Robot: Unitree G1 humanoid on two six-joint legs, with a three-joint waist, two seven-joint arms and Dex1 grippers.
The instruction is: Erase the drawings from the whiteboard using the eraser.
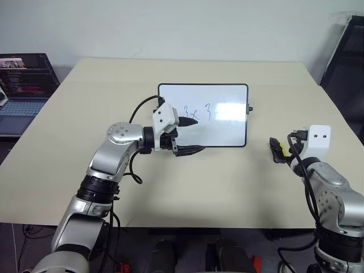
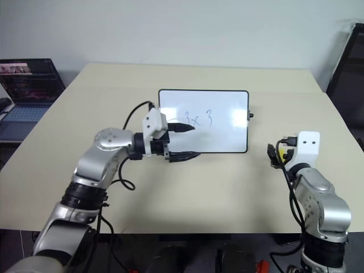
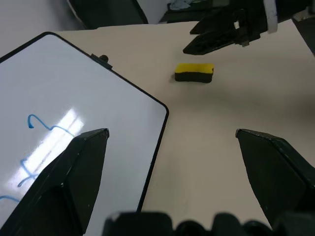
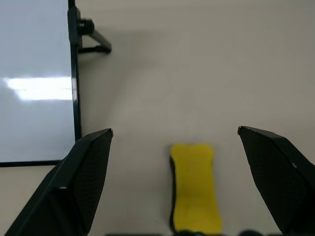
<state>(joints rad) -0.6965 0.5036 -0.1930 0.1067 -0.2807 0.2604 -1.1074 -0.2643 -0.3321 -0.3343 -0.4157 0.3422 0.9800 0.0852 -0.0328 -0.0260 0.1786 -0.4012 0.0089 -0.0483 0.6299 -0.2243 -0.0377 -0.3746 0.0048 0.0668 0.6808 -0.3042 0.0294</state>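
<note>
The fingers of my right gripper stop above the yellow eraser, short of its sides, so it isn't time to close yet: my right gripper should go lower first, then close on the eraser.
The whiteboard (image 1: 222, 122) stands propped up in the middle of the table, with the blue drawings (image 1: 197, 112) on its left half. My left gripper (image 1: 190, 136) hangs open over the board's near left part, pointing right; in the left wrist view its fingers straddle the board's corner (image 3: 165, 110). The yellow eraser (image 4: 195, 194) with its black underside lies on the table to the right of the board. My right gripper (image 4: 173, 132) is open just above the eraser, which lies lengthwise between the fingers. I cannot tell whether they touch it.
A laptop (image 1: 23, 85) stands off the table's far left. A black frame (image 1: 344, 62) stands at the far right. A small black knob (image 1: 251, 108) sticks out of the board's right side. Bare beige table (image 1: 227, 187) lies in front.
</note>
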